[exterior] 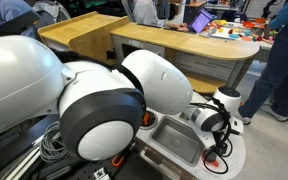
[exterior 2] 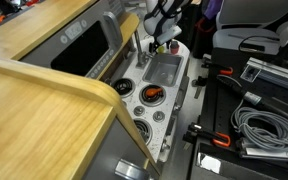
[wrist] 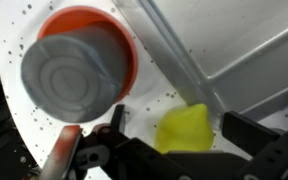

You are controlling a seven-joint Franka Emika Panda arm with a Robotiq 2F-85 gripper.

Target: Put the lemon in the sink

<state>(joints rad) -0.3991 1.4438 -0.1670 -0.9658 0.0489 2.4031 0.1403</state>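
Note:
My fingers around the lemon [wrist: 184, 128] should close now, catching it.
In the wrist view the yellow-green lemon [wrist: 184, 128] lies on the white speckled counter, just outside the rim of the grey sink [wrist: 239, 50]. My gripper [wrist: 177, 138] is open, with one black finger on each side of the lemon and a small gap on both sides. In both exterior views the gripper [exterior: 213, 121] [exterior 2: 162, 40] hangs low at the end of the toy kitchen, beside the sink [exterior: 177, 141] [exterior 2: 164, 72]. The lemon is hidden in exterior view 1 but shows in exterior view 2, under the gripper.
A grey can on an orange plate [wrist: 79, 68] stands on the counter near the lemon. A reddish item [exterior 2: 151, 95] sits on a burner beyond the sink. The robot's white arm [exterior: 94, 100] fills the foreground. A wooden counter [exterior 2: 44, 110] and cables [exterior 2: 259, 130] flank the toy kitchen.

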